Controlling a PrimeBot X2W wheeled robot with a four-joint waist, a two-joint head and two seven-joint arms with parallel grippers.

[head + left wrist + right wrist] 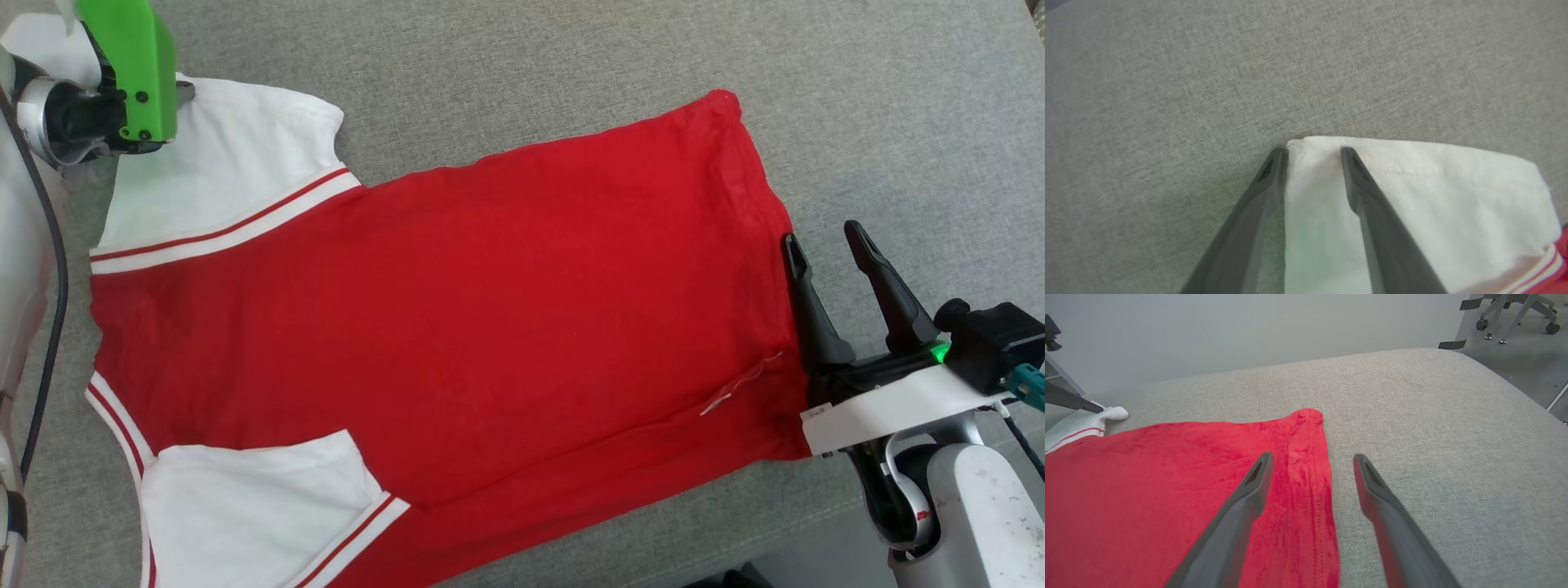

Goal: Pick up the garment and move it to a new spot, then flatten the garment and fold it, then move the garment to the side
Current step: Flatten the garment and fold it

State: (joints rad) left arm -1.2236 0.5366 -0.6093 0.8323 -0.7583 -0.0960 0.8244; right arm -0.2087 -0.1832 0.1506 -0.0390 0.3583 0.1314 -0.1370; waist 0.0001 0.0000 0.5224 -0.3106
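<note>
My left gripper pinches the garment by the outer corner of its white sleeve (188,88) next, since the garment's red body (470,314) lies flat on the cushion.
The garment (457,310) lies spread flat on the grey cushion, plain red side up, with white sleeves at the upper left (220,180) and lower left (253,506). My left gripper (1314,153) is down at the outer corner of the upper white sleeve (1433,204). Its jaws stand apart, one finger on the cushion beside the sleeve edge and one on the cloth. A green wrist part (135,65) hides its fingers in the head view. My right gripper (821,235) is open at the garment's hem (1314,490), left finger over red cloth, right finger over bare cushion.
The grey upholstered cushion (571,65) extends well beyond the garment at the top and right. Its rounded edge drops away at the far right (1515,388), with floor and an office chair base (1515,314) beyond. A black cable (57,269) hangs along my left arm.
</note>
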